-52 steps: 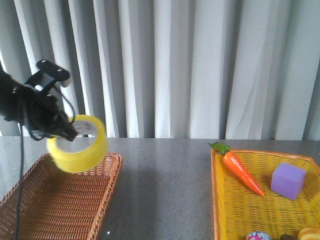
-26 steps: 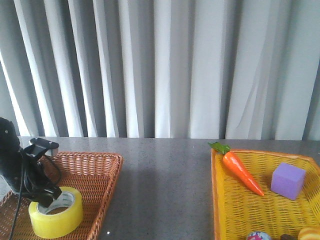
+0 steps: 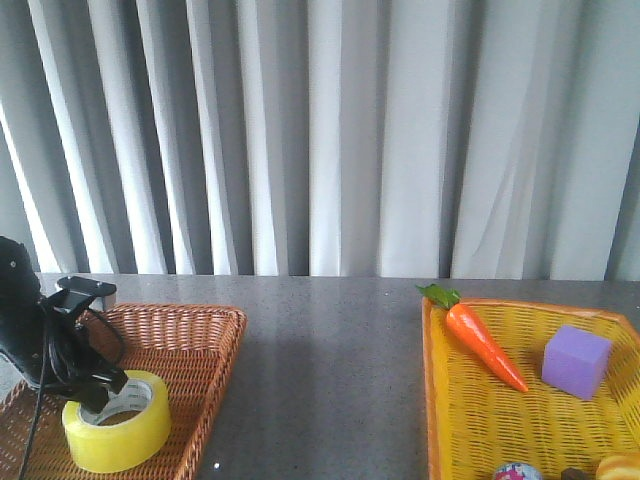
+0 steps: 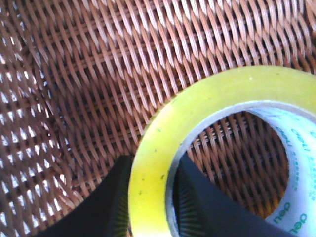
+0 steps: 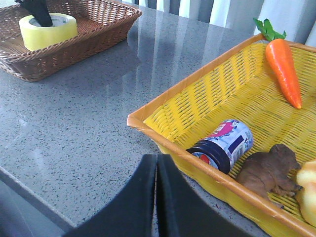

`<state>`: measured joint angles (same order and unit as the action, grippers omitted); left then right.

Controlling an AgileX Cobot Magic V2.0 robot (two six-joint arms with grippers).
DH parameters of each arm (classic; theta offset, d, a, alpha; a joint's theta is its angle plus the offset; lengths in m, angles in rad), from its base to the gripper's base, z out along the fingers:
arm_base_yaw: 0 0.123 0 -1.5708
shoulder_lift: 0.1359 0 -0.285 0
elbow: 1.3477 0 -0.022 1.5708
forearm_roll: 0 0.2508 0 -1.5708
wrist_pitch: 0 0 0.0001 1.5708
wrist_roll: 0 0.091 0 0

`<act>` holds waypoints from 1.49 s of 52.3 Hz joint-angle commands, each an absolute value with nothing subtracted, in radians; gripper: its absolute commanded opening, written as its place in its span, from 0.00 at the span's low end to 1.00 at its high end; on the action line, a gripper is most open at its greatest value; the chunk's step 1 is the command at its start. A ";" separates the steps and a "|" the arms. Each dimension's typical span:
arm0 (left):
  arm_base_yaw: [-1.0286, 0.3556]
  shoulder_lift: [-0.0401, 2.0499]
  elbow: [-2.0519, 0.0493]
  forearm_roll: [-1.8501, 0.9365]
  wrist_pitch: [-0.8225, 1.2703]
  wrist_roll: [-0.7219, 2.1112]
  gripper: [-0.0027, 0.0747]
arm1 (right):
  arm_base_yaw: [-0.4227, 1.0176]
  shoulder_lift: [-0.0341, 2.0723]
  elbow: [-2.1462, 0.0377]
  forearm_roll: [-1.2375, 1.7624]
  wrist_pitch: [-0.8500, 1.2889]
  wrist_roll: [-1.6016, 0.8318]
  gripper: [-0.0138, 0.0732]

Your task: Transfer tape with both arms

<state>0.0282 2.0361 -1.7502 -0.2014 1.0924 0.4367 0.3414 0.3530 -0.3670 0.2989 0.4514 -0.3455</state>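
My left gripper should open now, because the yellow tape's lower edge (image 3: 115, 468) is resting on the bottom of the wicker basket.
The tape (image 3: 118, 435), a yellow roll with a white printed core, lies flat on the floor of the brown wicker basket (image 3: 205, 345) at the left. My left gripper (image 3: 100, 398) reaches down into it. In the left wrist view the gripper (image 4: 150, 197) has one finger outside and one finger inside the roll's wall, closed on the tape (image 4: 207, 94). My right gripper (image 5: 157, 197) is shut and empty, low over the grey table beside the yellow basket. The tape (image 5: 48, 30) shows far off in that view.
A yellow basket (image 3: 500, 420) at the right holds a carrot (image 3: 485, 345) and a purple block (image 3: 577, 360). The right wrist view shows its rim (image 5: 197, 79), a printed can (image 5: 222, 143) and a brown toy animal (image 5: 269, 170). Grey curtains hang behind the table.
My left arm came down with the tape from above the brown basket's far edge to the basket floor. In the last half second it shifted only slightly.
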 commanded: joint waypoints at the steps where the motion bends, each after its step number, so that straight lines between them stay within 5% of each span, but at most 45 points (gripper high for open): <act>1: 0.024 1.985 -1.775 -0.247 1.101 0.402 0.17 | 0.339 0.360 -0.395 0.306 0.392 -0.346 0.15; 19: 0.024 1.982 -1.813 -0.247 1.135 0.348 0.45 | 0.339 0.360 -0.395 0.306 0.392 -0.346 0.15; 37: 0.024 1.853 -1.879 -0.247 1.180 0.325 0.48 | 0.339 0.360 -0.395 0.304 0.392 -0.345 0.15; 45: 0.024 1.730 -1.879 -0.257 1.222 0.323 0.40 | 0.339 0.360 -0.395 0.303 0.391 -0.345 0.15; 59: 0.024 1.425 -1.789 -0.405 1.195 0.386 0.02 | 0.339 0.360 -0.395 0.303 0.390 -0.341 0.15; 78: 0.024 0.769 -1.048 -0.494 0.807 0.417 0.02 | 0.339 0.360 -0.395 0.303 0.353 -0.288 0.15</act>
